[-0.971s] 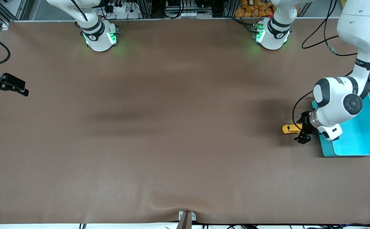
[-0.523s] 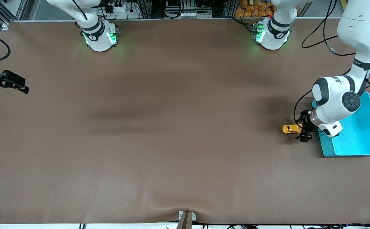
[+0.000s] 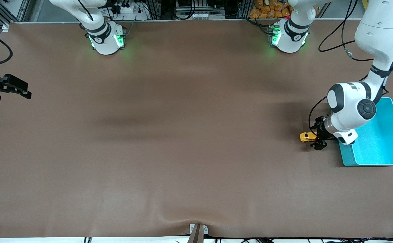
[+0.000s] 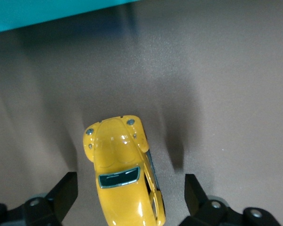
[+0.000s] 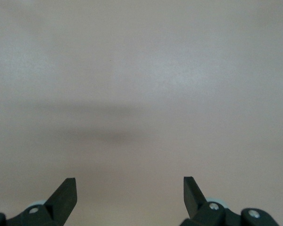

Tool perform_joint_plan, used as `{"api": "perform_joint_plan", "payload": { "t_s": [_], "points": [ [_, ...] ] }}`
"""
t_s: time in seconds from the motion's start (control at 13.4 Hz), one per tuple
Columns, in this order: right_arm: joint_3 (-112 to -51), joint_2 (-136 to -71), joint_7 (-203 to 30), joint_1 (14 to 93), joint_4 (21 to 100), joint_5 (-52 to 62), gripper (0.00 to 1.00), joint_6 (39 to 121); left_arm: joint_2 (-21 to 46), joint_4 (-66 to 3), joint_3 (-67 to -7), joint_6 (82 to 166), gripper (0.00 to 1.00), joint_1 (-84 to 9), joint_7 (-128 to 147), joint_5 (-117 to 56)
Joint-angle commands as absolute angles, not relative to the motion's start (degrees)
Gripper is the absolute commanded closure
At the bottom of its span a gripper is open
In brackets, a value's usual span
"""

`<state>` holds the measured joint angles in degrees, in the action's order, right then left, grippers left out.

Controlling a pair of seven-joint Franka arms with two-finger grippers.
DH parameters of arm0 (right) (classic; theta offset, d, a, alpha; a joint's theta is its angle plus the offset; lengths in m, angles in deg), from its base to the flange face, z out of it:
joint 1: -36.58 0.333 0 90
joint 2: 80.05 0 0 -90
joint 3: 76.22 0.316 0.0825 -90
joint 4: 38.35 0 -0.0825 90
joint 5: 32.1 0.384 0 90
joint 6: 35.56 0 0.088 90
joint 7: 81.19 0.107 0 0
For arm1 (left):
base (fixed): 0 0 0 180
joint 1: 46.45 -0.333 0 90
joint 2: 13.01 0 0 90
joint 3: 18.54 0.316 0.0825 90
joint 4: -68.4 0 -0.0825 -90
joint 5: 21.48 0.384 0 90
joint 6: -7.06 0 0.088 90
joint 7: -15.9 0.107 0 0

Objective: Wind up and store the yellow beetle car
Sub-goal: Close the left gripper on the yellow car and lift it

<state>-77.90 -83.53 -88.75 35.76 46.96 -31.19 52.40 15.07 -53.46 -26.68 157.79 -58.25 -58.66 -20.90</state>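
Observation:
My left gripper's fingertips stand low at the table on either side of the yellow car, so my left gripper closes on the car next.
The yellow beetle car (image 3: 306, 136) stands on the brown table, just beside the turquoise bin (image 3: 382, 143) on the side toward the right arm's end. My left gripper (image 3: 318, 135) is low over the car's end nearest the bin. In the left wrist view the car (image 4: 122, 174) lies between the two black fingers (image 4: 66, 193), with a gap on each side. The left gripper (image 4: 130, 182) is open and touches nothing. My right gripper (image 3: 14, 91) waits open over the table's edge at the right arm's end, and the right gripper (image 5: 130, 188) shows only bare table between its fingers.
The turquoise bin's wall (image 4: 37, 12) shows as a strip beside the car's nose in the left wrist view. Both arm bases (image 3: 106, 38) (image 3: 288, 37) stand along the table's back edge. A small clamp (image 3: 198, 231) sits at the edge nearest the front camera.
The left arm has come down a little by the car, bringing its open gripper lower with only a slight shift sideways. The car has not moved. The right gripper has barely shifted.

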Motion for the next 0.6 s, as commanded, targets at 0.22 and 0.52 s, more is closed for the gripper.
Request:
{"api": "perform_joint_plan", "payload": {
  "t_s": [0.22,0.52],
  "points": [
    [-77.71,-81.99,-89.19,35.70,48.40,-30.69,0.00,53.12,14.07,-54.03,-26.89,159.02,1.00,-58.14,-61.18,-21.83],
    [-77.71,-81.99,-89.19,35.70,48.40,-30.69,0.00,53.12,10.30,-53.77,-27.59,155.88,1.00,-56.56,-60.92,-21.13]
  ]
}}
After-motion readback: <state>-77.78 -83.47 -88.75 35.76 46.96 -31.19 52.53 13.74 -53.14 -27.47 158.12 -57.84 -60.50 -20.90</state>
